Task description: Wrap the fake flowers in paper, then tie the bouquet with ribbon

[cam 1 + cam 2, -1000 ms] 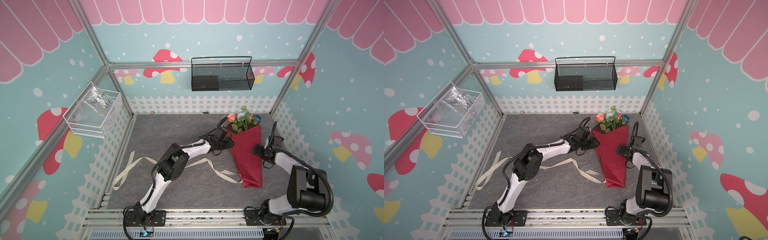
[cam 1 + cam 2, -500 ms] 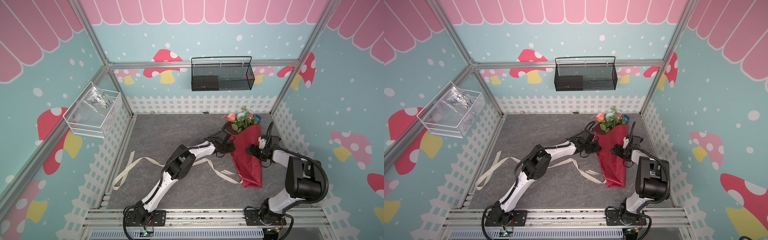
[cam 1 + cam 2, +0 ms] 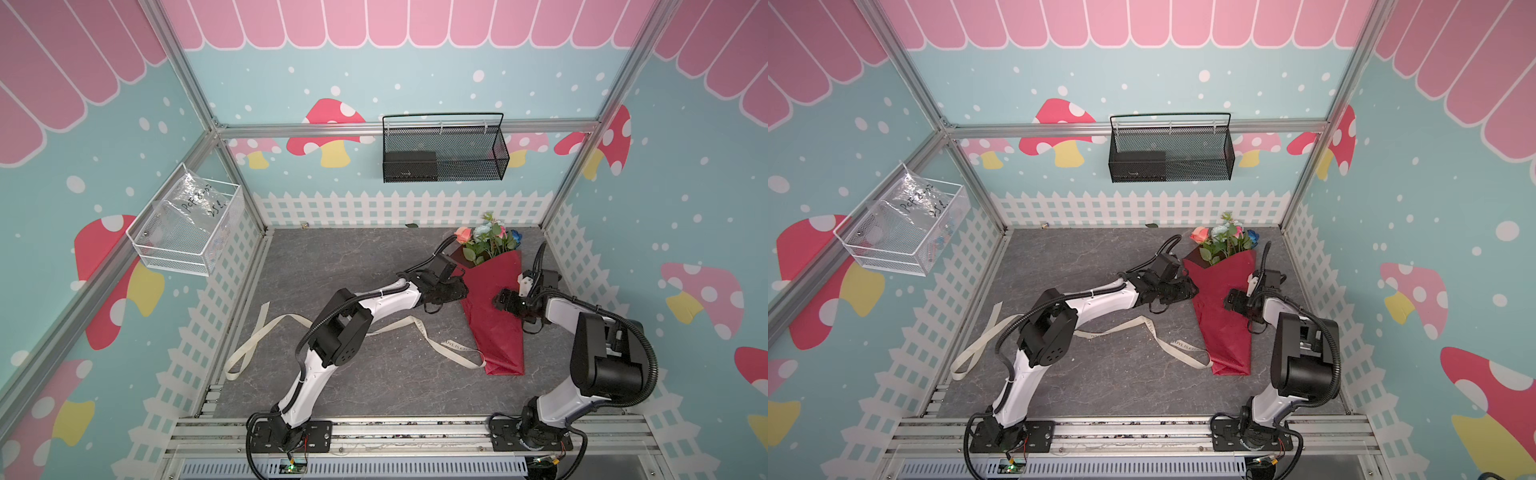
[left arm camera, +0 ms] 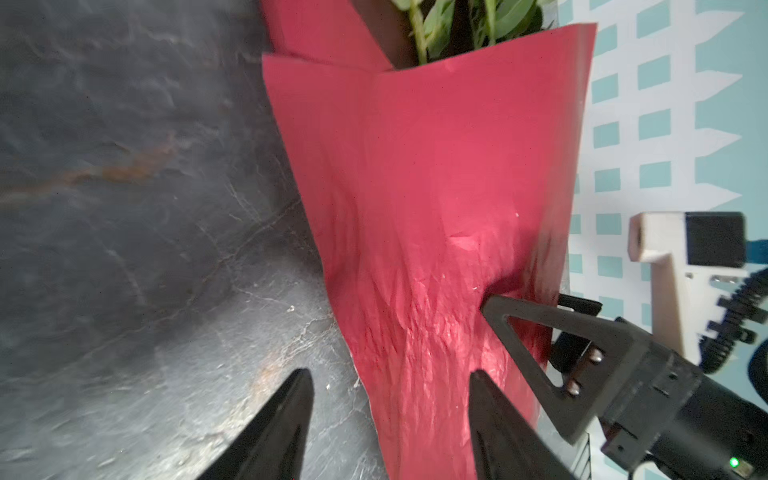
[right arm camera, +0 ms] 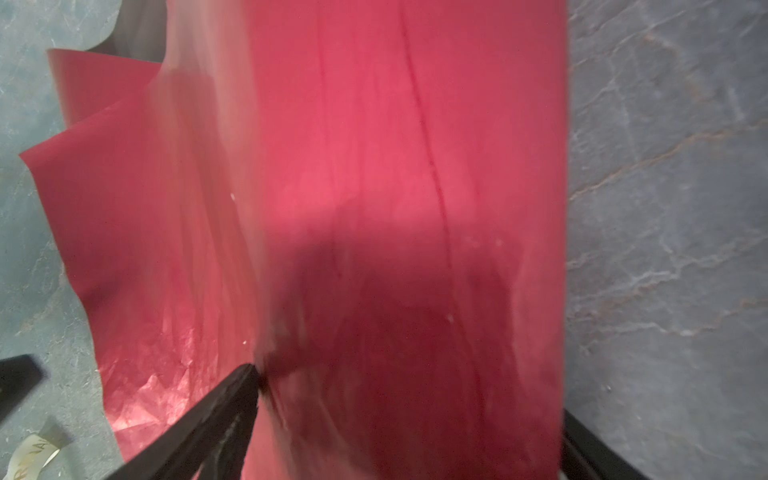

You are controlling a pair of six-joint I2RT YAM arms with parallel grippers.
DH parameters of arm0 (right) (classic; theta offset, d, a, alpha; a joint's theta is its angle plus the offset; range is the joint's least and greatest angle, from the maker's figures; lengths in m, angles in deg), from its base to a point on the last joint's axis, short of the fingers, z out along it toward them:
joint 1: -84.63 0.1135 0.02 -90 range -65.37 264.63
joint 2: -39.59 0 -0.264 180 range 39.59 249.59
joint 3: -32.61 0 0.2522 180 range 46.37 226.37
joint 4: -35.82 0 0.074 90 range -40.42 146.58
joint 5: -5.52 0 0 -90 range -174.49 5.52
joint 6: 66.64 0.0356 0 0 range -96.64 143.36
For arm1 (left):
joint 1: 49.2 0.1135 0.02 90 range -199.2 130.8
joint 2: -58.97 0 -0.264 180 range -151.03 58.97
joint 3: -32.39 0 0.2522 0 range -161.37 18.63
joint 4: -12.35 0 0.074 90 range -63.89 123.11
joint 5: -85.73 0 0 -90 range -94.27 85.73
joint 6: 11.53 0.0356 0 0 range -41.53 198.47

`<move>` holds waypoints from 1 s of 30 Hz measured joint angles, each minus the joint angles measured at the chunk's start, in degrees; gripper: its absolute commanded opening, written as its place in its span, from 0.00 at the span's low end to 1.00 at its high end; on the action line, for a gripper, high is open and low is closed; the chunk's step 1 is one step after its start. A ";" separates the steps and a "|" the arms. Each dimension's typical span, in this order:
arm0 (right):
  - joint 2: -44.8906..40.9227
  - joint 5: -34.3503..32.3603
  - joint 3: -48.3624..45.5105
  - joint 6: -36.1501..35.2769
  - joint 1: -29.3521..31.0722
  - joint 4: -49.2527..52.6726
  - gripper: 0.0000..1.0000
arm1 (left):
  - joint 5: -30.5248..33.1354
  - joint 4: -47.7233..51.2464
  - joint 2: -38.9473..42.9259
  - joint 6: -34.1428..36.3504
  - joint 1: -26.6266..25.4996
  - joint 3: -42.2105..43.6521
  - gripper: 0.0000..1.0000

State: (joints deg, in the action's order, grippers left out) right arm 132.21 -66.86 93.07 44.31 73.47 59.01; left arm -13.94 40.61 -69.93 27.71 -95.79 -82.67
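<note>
The robot's right gripper should next grab the wrap around the middle of the bouquet and stay closed on it, so that it can lay the bouquet over the ribbon (image 3: 436, 345) (image 5: 32, 457) for tying.
The bouquet of fake flowers (image 3: 494, 316) (image 3: 1225, 320) lies on the grey floor at the right in a red paper cone, blooms (image 3: 486, 241) toward the back fence. My left gripper (image 3: 461, 289) (image 3: 1194, 289) (image 4: 390, 374) is open and low, and the left edge of the wrap (image 4: 415, 208) runs between its fingers. My right gripper (image 3: 498, 299) (image 3: 1229, 299) (image 5: 409, 390) reaches in from the right, open wide around the wrap (image 5: 374, 166). One of its fingers (image 4: 540, 320) lies on top of the paper.
A cream lettered ribbon (image 3: 451, 345) (image 3: 1179, 344) trails over the floor from the cone's narrow end toward the left fence. A black mesh basket (image 3: 444, 149) hangs on the back wall. On the left wall hangs a white wire basket (image 3: 187, 228).
My left gripper closed at the wrap's left edge, then opened again. My right gripper slid left from the wrap's right edge onto the paper.
</note>
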 measured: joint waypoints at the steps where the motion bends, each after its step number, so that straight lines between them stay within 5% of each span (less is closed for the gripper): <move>1: 0.00 0.00 0.00 -0.04 0.00 0.02 0.92 | 0.09 0.04 0.02 -0.04 0.07 -0.42 0.70; 9: 0.11 0.66 0.33 -0.85 0.00 0.46 0.92 | -1.33 1.18 -10.73 -0.37 0.33 -10.45 0.68; 22: 2.10 2.73 1.31 -2.10 4.70 -0.37 0.90 | -3.89 2.69 -16.46 -3.23 0.26 -15.54 0.01; 30: 5.92 2.25 4.35 -2.10 8.72 -2.95 0.85 | -4.61 2.62 -18.36 -4.39 0.02 -18.38 0.00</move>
State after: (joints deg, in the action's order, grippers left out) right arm 138.13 -64.61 97.42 42.21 82.19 56.06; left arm -18.56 43.23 -88.29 23.31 -95.77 -101.05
